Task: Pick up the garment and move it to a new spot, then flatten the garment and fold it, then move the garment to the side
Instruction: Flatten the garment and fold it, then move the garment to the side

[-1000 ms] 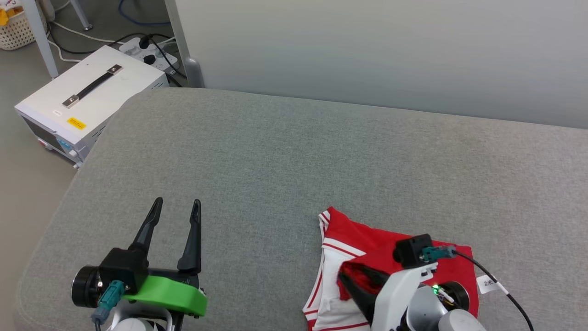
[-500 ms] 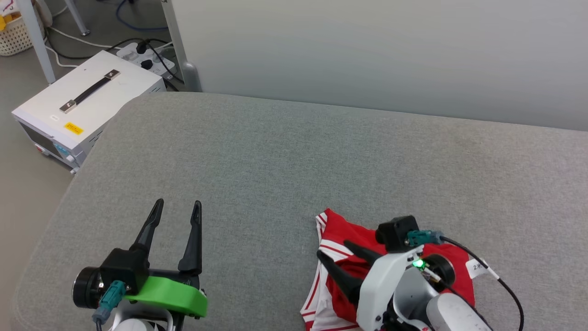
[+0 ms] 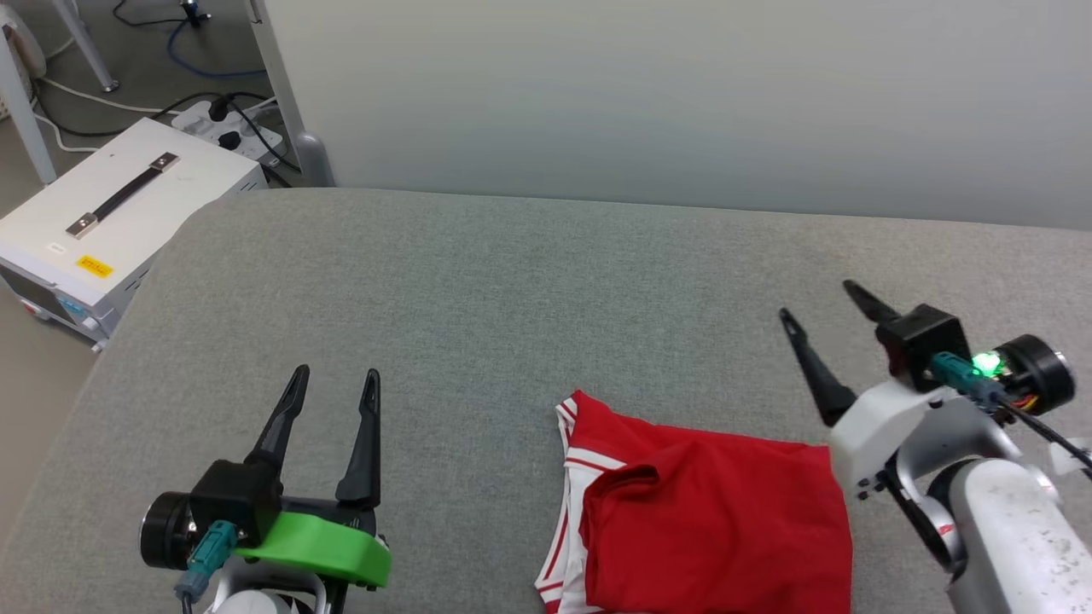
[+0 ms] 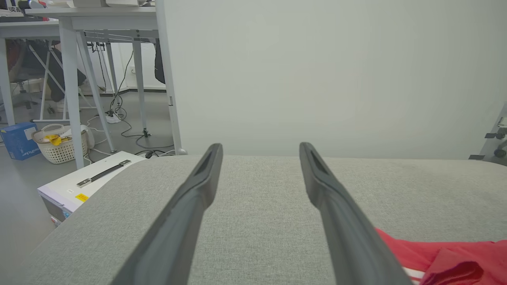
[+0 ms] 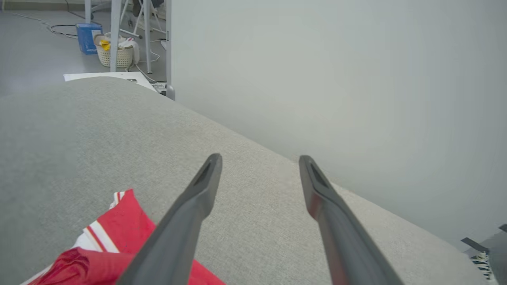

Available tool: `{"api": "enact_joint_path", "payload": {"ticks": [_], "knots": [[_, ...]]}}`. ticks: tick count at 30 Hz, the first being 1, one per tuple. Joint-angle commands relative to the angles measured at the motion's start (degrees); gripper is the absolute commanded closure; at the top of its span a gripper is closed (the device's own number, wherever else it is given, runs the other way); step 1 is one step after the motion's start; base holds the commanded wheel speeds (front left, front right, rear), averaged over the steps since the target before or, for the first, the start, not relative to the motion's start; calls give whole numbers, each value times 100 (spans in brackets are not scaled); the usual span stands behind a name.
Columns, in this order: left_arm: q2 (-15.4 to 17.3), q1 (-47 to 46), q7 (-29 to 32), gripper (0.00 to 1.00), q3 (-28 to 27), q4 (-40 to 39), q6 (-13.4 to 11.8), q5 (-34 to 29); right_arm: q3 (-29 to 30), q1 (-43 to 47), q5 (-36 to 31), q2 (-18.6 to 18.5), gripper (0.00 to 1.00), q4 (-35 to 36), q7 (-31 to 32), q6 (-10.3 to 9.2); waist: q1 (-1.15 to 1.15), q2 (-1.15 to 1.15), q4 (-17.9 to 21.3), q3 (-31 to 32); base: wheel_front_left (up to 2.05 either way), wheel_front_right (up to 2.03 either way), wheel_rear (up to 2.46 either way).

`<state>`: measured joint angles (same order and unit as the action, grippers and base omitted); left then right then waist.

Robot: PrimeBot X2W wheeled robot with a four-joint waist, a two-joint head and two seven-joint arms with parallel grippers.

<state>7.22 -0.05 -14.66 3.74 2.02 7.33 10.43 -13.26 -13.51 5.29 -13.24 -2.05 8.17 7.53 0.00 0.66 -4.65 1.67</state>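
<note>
My right gripper grabs the garment's right edge next, to move the folded garment (image 3: 737, 522) to the side.
The garment (image 3: 708, 520) lies folded into a red rectangle near the front edge of the grey cushion (image 3: 512, 290), with white, red-striped trim along its left side. Its lettering is hidden. In the left wrist view the garment (image 4: 443, 257) shows at the lower right, and in the right wrist view the garment (image 5: 111, 245) is at the lower left. My right gripper (image 3: 817, 303) hovers open just right of and behind the garment, holding nothing. My left gripper (image 3: 334, 382) rests open over bare cushion well to the left, empty.
A white box with a black handle (image 3: 111, 213) stands on the floor off the cushion's back left corner, beside a power strip and cables (image 3: 226, 128). A pale partition (image 3: 682, 94) runs along the cushion's far edge. Table legs and a basket (image 4: 59, 144) stand farther left.
My right gripper opened, let go of the garment and rose away to the right. The garment now lies flatter as a red rectangle. The head camera has shifted. The left gripper has not moved.
</note>
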Motion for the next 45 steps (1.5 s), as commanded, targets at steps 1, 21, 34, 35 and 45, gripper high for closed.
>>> {"api": "enact_joint_path", "payload": {"ticks": [1, 21, 34, 35, 45], "knots": [[-25, 100, -34, 0, 20, -24, 15, 4, 144, 21, -152, -116, 0, 50, -175, -4, 0, -66, 51, -3, 0, 0, 0], [-54, 317, -34, 0, 136, -69, 15, 40, 1971, 1688, -383, 668, 0, 714, -1396, -4, 0, -66, 205, -22, 0, 0, 0], [-8, 202, -34, 0, 220, -105, 15, 46, 1862, 1714, -131, 724, 0, 688, -678, -4, 0, -66, 176, -243, 0, 0, 0], [-3, 201, -34, 0, 217, -100, 15, 46, 1839, 1725, -91, 719, 0, 677, -533, -4, 0, -66, 174, -265, 0, 0, 0], [13, 33, -34, 0, 304, -81, 15, 35, 1583, 1866, 481, 760, 0, 589, 1443, -4, 0, -66, 52, -573, 0, 0, 0]]}}
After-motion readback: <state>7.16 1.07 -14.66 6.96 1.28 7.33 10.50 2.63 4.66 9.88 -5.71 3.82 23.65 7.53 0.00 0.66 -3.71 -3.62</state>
